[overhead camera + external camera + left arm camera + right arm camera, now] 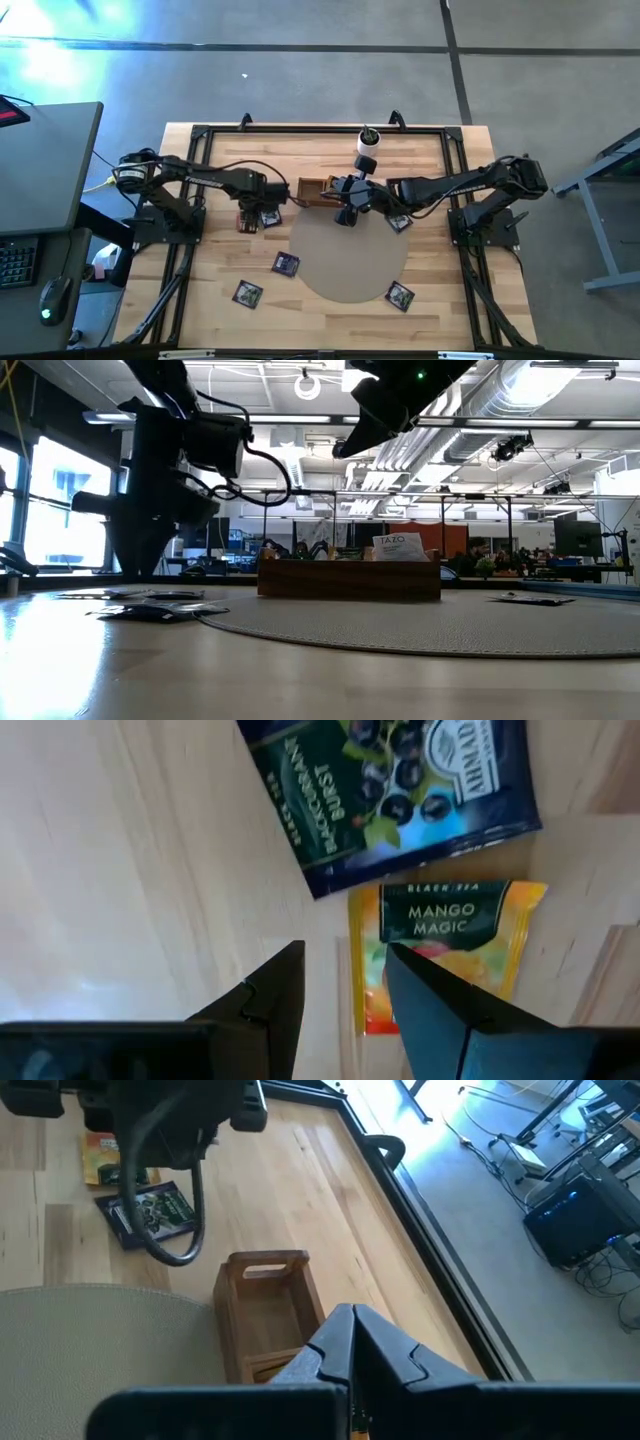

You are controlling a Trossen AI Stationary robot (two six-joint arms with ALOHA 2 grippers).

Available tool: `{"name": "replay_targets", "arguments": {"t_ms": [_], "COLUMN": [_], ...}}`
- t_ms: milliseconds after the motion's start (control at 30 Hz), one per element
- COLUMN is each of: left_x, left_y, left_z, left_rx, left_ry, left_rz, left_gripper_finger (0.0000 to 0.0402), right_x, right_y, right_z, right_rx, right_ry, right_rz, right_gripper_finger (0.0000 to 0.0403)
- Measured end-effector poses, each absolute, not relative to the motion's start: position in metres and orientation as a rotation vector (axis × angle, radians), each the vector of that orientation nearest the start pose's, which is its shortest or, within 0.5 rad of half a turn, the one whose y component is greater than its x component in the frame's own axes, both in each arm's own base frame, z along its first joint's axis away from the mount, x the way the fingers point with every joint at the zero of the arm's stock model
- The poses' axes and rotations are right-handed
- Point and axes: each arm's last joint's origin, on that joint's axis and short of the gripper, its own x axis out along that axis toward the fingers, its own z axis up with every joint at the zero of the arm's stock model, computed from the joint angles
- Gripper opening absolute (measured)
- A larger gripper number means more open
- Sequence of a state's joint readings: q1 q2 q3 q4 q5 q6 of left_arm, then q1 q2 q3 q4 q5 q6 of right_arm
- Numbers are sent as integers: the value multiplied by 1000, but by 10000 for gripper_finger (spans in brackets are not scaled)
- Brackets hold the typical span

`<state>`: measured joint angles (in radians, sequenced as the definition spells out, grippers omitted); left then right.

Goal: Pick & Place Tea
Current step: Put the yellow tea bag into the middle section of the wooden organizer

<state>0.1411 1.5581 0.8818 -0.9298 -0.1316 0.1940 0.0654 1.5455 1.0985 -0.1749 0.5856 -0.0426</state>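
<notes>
The orange sachet (pixel 440 955) lies flat on the wood beside the blue one, so the robot's left gripper should pinch it by its free side edge (pixel 366 952).
My left gripper (pixel 345 982) (pixel 250 212) is open, pointing down over two sachets lying flat on the wood left of the mat. One is an orange "Mango Magic" sachet (pixel 440 955) (pixel 245 222), the other a dark blue blackcurrant sachet (pixel 390 790) (pixel 268 217). The orange sachet's edge lies between the fingers. My right gripper (pixel 350 1325) (pixel 345 205) is shut and raised above the near end of the wooden box (pixel 262 1315) (pixel 313 190). A whitish sachet (pixel 400 547) stands upright in the box. More sachets (pixel 286 264) (pixel 248 293) (pixel 400 296) (pixel 398 222) lie flat around the mat. My left gripper stands from above with one finger (pixel 430 1000) over the orange sachet's edge (pixel 362 960) and the other over bare wood. Whether a finger touches the sachet, I cannot tell.
A round grey mat (pixel 345 262) covers the table's middle, with the box at its far edge. A small white cup with a plant (pixel 367 145) stands near the far edge. A black frame (pixel 300 128) runs around the table. Bare wood lies by the left arm.
</notes>
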Motion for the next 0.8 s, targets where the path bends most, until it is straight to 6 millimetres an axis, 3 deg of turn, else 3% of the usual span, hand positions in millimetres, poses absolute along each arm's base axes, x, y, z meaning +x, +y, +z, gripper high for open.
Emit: {"name": "replay_targets", "arguments": {"t_ms": [200,800], "left_x": [245,246], "left_y": [46,61], "left_z": [161,141], "left_rx": [47,-71], "left_ry": [1562,1635], "left_rz": [7,-50], "left_gripper_finger": [138,138], "right_x": [335,335], "right_y": [6,6], "right_z": [262,261], "right_rx": [-242,-245], "right_ry": [607,616], "right_rz": [-491,-491], "right_gripper_finger": [8,3]}}
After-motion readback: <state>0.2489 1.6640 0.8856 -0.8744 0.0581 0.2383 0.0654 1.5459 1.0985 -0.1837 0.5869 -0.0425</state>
